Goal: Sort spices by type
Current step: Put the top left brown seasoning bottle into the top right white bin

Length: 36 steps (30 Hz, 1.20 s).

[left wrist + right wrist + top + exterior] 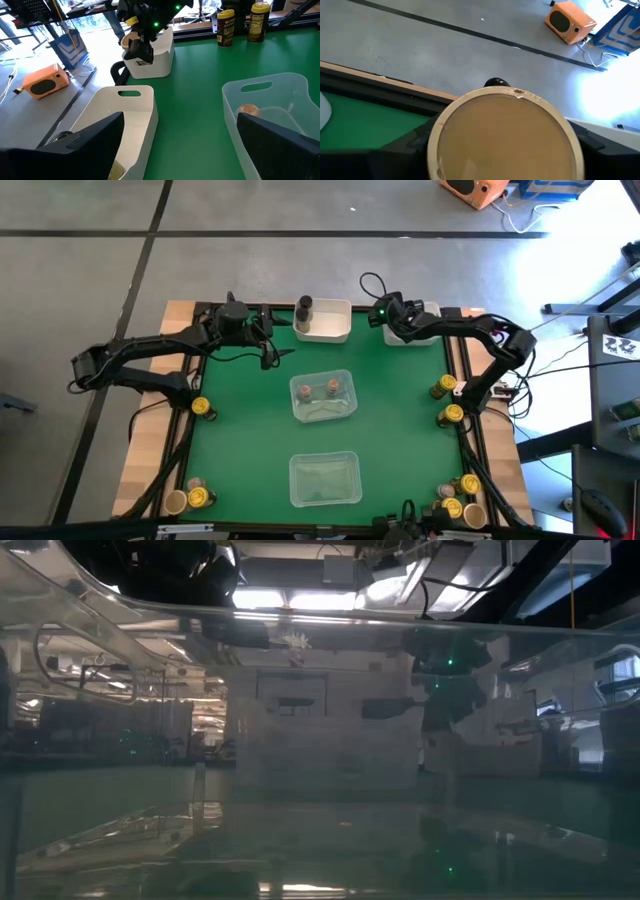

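The tan-lidded jar (504, 140) is low beside the white rim (605, 128) and would stand in the bin, so it is time for my right gripper to release the jar.
My right gripper (384, 312) is shut on a tan-lidded spice jar (505, 135) at the far right white bin (418, 332); the left wrist view shows that gripper (142, 48) with the jar (130, 39). My left gripper (180, 120) is open and hovers between the far left white bin (131, 102) and the middle clear tray (280, 85). Two dark-lidded jars stand in the left bin. Two reddish-brown-topped jars (318, 390) sit in the middle tray. Yellow-lidded jars (203, 408) (453, 415) stand on the mat beside the side rails. My right gripper pinches the tan-lidded jar between its two fingers (412, 142), one on each side of the jar's body just under the lid's rim (437, 140). The round lid top faces the wrist camera. The jar is lowered into the white bin, beside its rim.
A second clear tray (323, 480) lies at the near middle of the green mat. More jars cluster at the near left corner (190, 500) and near right corner (460, 505). An orange speaker (569, 21) sits on the floor beyond the far edge.
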### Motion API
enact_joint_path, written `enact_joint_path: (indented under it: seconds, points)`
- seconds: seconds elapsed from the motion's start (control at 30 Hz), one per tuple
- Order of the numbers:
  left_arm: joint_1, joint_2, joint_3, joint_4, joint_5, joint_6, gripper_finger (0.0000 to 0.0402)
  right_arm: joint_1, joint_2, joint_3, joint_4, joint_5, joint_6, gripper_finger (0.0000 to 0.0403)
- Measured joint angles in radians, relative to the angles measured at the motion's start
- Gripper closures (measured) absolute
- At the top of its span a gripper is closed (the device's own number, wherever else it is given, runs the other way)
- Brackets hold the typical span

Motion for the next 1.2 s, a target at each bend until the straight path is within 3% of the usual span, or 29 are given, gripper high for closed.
enact_joint_path:
  seconds: [0.6, 0.97, 1.2]
  points:
    - [0.0, 0.0, 0.0, 0.004, 0.0, 0.015, 0.0027, 0.0, 0.001, 0.0, 0.018, 0.016, -0.003, 0.0129]
    - [0.0, 0.0, 0.0, 0.004, 0.0, 0.012, 0.0027, 0.002, 0.005, 0.0, 0.015, 0.001, -0.009, 0.0049]
    - [0.0, 0.0, 0.0, 0.004, 0.0, 0.008, 0.0027, 0.003, 0.002, 0.007, 0.011, -0.013, -0.058, 0.0032]
